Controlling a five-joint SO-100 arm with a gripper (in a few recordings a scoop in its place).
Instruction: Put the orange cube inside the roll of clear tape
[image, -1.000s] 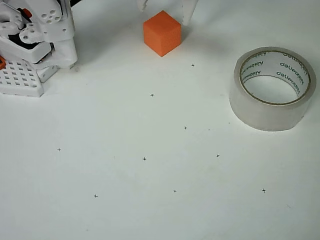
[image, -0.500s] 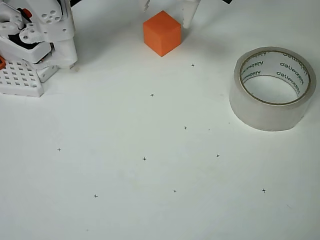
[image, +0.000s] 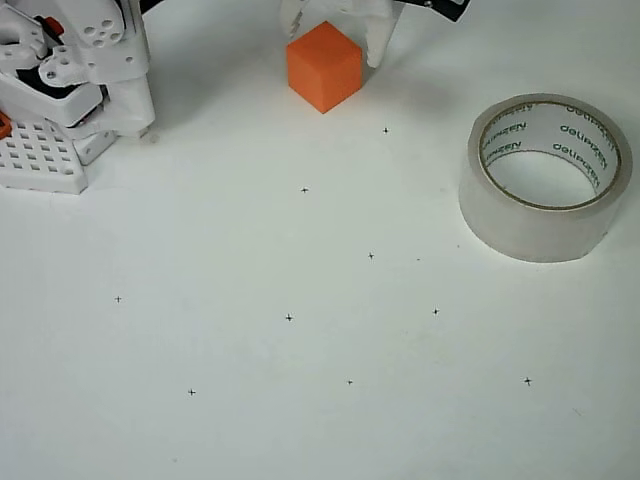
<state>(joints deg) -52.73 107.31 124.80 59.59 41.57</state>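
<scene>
My gripper grabs the orange cube by its opposite sides next, to put it inside the roll of clear tape (image: 545, 177).
The orange cube (image: 323, 66) sits on the white table near the top edge of the overhead view. My white gripper (image: 333, 40) reaches in from the top edge and is open, with one finger (image: 291, 20) just off the cube's upper left and the other finger (image: 376, 42) close against its right side. The cube rests on the table between them. The roll of clear tape (image: 545, 177) lies flat at the right, hole facing up, with dark lettering on its pale core, well apart from the cube.
The white robot base (image: 70, 90) with a perforated plate fills the upper left corner. Small black cross marks dot the white table (image: 300, 350).
The gripper fingers have come further into view from the top edge and now flank the cube more closely. Cube and tape roll have not moved.
</scene>
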